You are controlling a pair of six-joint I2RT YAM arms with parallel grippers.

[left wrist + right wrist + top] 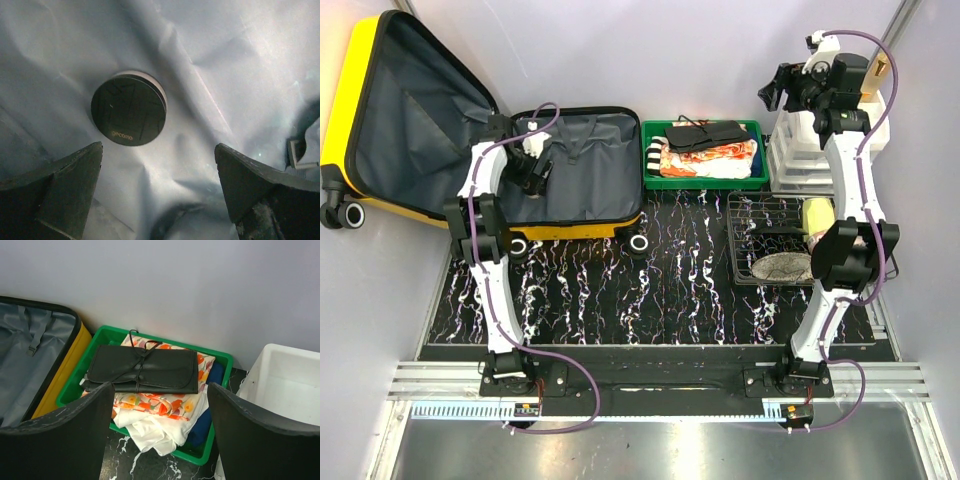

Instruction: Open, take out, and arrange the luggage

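My left gripper is to grab the round black compact next, across opposite sides of its rim (537,188) (129,108), so that the compact's base stays free to be set upright.
The yellow luggage (360,60) lies open at the table's back left, lid propped up, grey lining (585,165) showing; its edge also shows in the right wrist view (60,370). My left gripper (527,160) is inside the lower half, open and empty, just above the lining. In the left wrist view a round black compact (128,109) lies on the lining ahead of the open fingers (70,190). My right gripper (782,88) is raised at the back right, open and empty, looking down on the green tray (220,362).
The green tray (652,182) holds a black pouch (142,369), floral cloth (155,405) and white cloth. White stacked bins (782,165) stand at the back right. A wire basket (745,215) holds a grey round item and a yellow one.
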